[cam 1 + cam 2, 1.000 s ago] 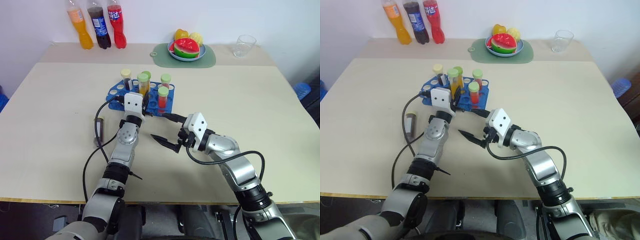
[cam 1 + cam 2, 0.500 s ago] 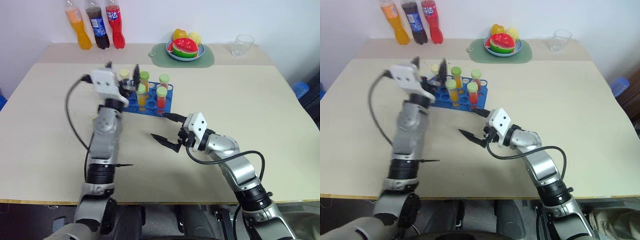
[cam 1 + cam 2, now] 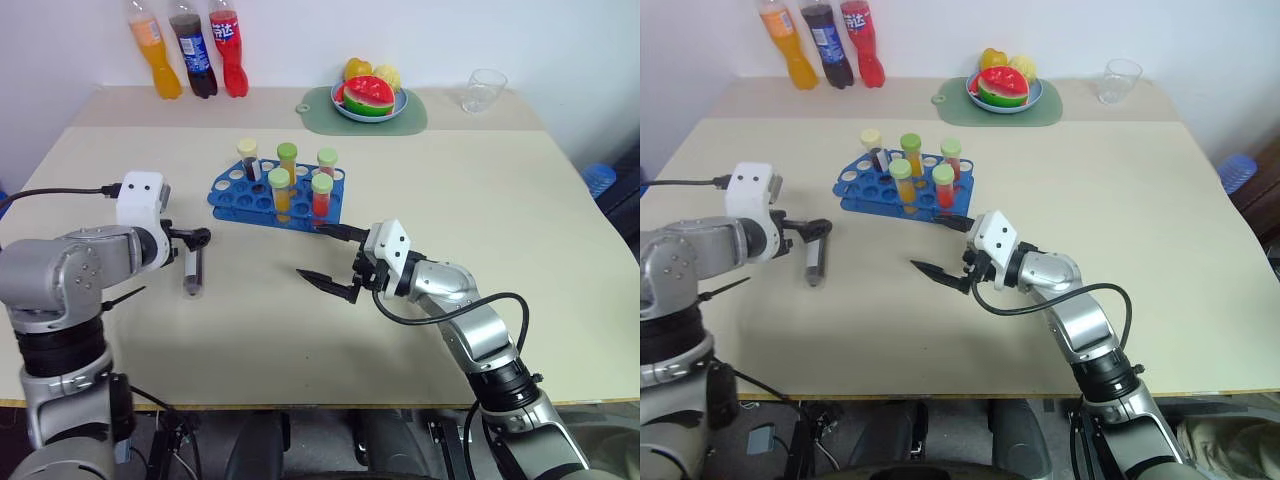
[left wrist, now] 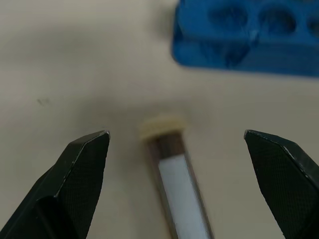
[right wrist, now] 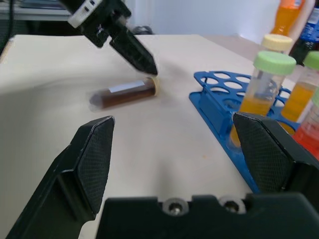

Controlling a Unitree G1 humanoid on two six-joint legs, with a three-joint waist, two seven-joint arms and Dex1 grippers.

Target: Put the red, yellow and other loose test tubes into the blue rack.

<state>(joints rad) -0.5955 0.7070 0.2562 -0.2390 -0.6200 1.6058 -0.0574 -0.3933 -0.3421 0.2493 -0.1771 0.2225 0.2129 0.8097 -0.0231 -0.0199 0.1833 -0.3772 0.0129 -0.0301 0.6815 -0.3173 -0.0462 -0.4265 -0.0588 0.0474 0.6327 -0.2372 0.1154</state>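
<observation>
My open fingertips are above the cream cap and would miss it if I closed now, so my left gripper should go lower first.
The blue rack stands mid-table with several capped tubes upright in it, orange, red and dark. One loose test tube, dark brown with a cream cap, lies flat on the table to the rack's left. My left gripper hovers open just over its capped end, one finger on either side, not touching. My right gripper hangs open and empty in front of the rack's near right corner. The right wrist view shows the loose tube under the left fingers.
Three soda bottles stand at the back left. A plate of fruit on a green mat and a clear glass sit at the back right. Bare tabletop lies in front of the rack and to its right.
My left arm swung from the rack out to the left and came down over the loose tube, and its gripper went from shut to open. The right arm kept still.
</observation>
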